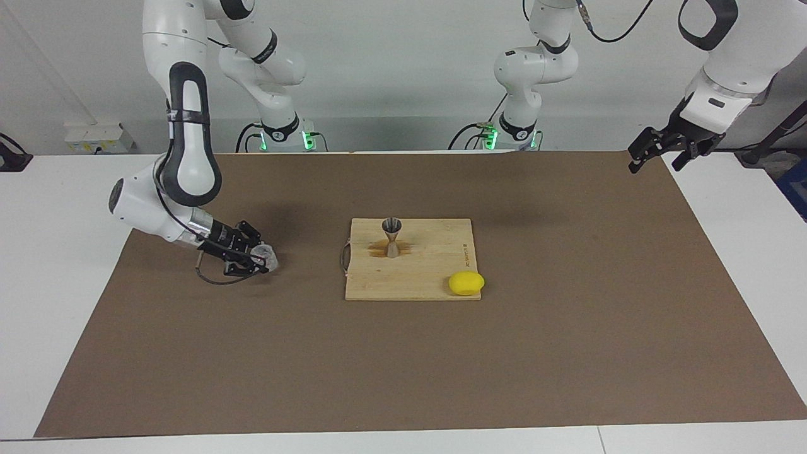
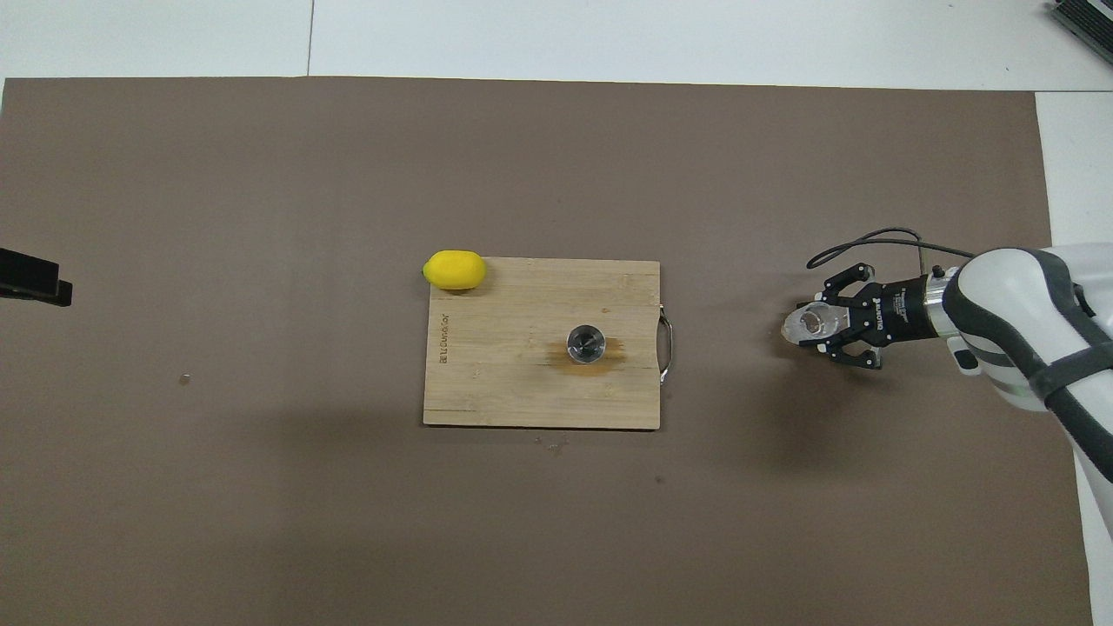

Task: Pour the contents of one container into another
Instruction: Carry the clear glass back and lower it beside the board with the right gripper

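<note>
My right gripper should open and let go now, because the tumbler's base (image 2: pixel 796 324) is down at the brown mat in the overhead view.
The clear glass tumbler (image 1: pixel 265 255) is upright in my right gripper (image 1: pixel 257 257), low over the brown mat, beside the cutting board toward the right arm's end of the table. I cannot tell whether it touches the mat. It also shows in the overhead view (image 2: pixel 809 322), with the right gripper (image 2: pixel 830 324) shut around it. The grey metal jigger (image 1: pixel 391 236) stands upright on the wooden cutting board (image 1: pixel 435 265), with a brown wet stain around its foot. It also shows in the overhead view (image 2: pixel 586 342). My left gripper (image 1: pixel 659 153) waits open and empty, raised over the mat's corner.
A yellow lemon (image 1: pixel 466 283) lies at the board's corner farthest from the robots, toward the left arm's end; it also shows in the overhead view (image 2: pixel 454 269). The board (image 2: pixel 522 391) has a metal handle (image 2: pixel 668 348) facing the tumbler. The brown mat (image 1: pixel 567 353) covers the table.
</note>
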Robot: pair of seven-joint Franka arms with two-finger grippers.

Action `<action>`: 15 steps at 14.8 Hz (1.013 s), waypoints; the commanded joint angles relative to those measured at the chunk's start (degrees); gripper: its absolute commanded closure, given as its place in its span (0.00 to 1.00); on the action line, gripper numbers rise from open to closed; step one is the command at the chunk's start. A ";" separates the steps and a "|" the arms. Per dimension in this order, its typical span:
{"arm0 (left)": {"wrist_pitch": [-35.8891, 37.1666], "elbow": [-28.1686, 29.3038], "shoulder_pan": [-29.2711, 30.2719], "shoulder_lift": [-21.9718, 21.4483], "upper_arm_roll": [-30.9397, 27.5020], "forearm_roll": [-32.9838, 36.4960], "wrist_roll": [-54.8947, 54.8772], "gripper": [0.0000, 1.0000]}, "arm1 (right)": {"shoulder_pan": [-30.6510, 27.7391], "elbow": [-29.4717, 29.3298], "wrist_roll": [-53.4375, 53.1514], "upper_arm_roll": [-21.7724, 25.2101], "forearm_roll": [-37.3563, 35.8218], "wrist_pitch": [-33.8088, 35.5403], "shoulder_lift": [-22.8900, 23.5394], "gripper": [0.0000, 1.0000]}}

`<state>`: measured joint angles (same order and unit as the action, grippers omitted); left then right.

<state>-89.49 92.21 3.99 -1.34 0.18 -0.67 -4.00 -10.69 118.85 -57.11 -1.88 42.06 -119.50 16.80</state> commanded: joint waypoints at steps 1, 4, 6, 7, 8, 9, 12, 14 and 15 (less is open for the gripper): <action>-1.56 2.27 -1.09 -1.82 -0.54 0.94 1.54 0.00 | -0.56 -1.08 2.01 -0.76 2.67 0.07 0.78 1.00; -1.65 2.18 -1.00 -1.82 -0.54 0.94 1.54 0.00 | -0.30 -0.38 2.18 -0.58 2.67 -0.81 0.78 0.63; -1.65 2.18 -1.00 -1.82 -0.54 0.94 1.54 0.00 | -0.12 1.20 2.27 -0.58 2.50 -2.92 0.52 0.36; -1.65 2.18 -1.00 -1.82 -0.54 0.94 1.54 0.00 | -0.12 1.55 2.27 -0.50 2.50 -3.19 0.43 0.32; -1.65 2.18 -1.00 -1.82 -0.54 0.94 1.54 0.00 | -0.12 1.73 2.27 -0.50 2.50 -3.36 0.34 0.25; -1.65 2.18 -1.00 -1.82 -0.54 0.94 1.54 0.00 | -0.21 1.73 2.27 -0.50 2.50 -3.37 0.34 0.20; -1.65 2.18 -1.00 -1.82 -0.54 0.94 1.54 0.00 | -0.12 1.73 1.92 -0.41 2.32 -3.28 -0.10 0.01; -1.65 2.18 -1.00 -1.82 -0.54 0.94 1.54 0.00 | -0.12 2.34 2.27 -0.41 1.97 -3.28 -1.23 0.01; -1.65 2.18 -1.00 -1.82 -0.54 0.94 1.62 0.00 | -0.21 3.30 2.10 -0.23 1.88 -3.28 -2.11 0.01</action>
<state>-89.97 92.22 3.99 -1.34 0.19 -0.67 -3.43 -10.63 119.87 -56.94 -2.15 42.69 -121.82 17.06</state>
